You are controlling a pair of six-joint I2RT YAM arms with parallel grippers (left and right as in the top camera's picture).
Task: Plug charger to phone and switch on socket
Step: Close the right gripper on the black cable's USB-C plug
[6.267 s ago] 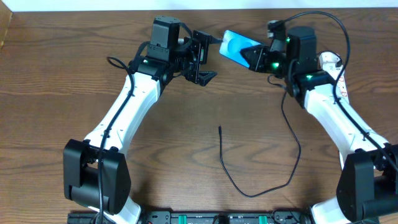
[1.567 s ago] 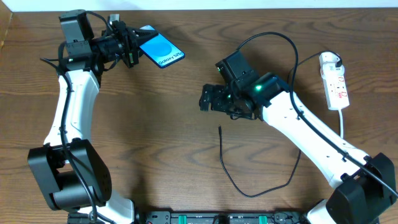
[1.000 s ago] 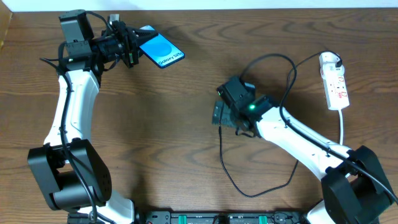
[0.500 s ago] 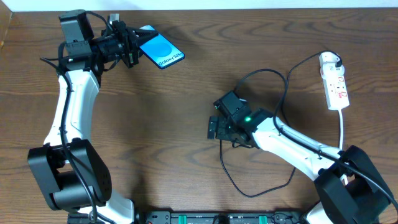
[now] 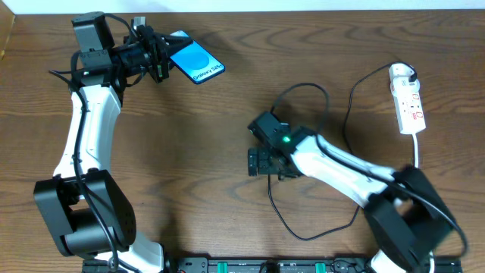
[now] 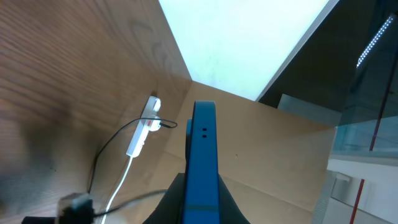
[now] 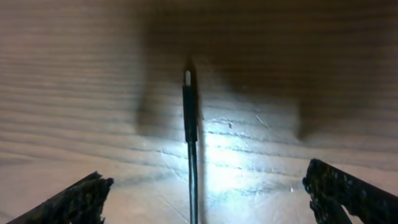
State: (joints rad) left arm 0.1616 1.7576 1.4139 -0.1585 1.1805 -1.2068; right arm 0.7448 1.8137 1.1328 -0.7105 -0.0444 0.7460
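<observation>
My right gripper grabs the black plug body behind its metal tip (image 7: 189, 114) next, leaving the plug's tip free for the phone.
My left gripper (image 5: 161, 61) is shut on the phone (image 5: 195, 62), held off the table at the far left with its blue screen up. In the left wrist view the phone's (image 6: 203, 155) blue edge stands between the jaws of the left gripper (image 6: 202, 208). The charger (image 5: 284, 221) is a thin black cable lying on the table's middle. My right gripper (image 5: 265, 163) hangs open over its tip end. In the right wrist view the plug tip (image 7: 188, 102) lies between the wide-apart fingers (image 7: 74, 199), touching neither. The white socket (image 5: 407, 98) lies at the far right.
The charger cable loops toward the front edge, then runs back up to the socket's far end. A thicker black robot cable (image 5: 303, 89) arcs above the right arm. In the left wrist view the socket (image 6: 142, 127) and its white cord show in the distance.
My right arm has swung left and toward the front, coming down over the cable's tip with the jaws now wide. The left arm and the phone have moved to the far left.
</observation>
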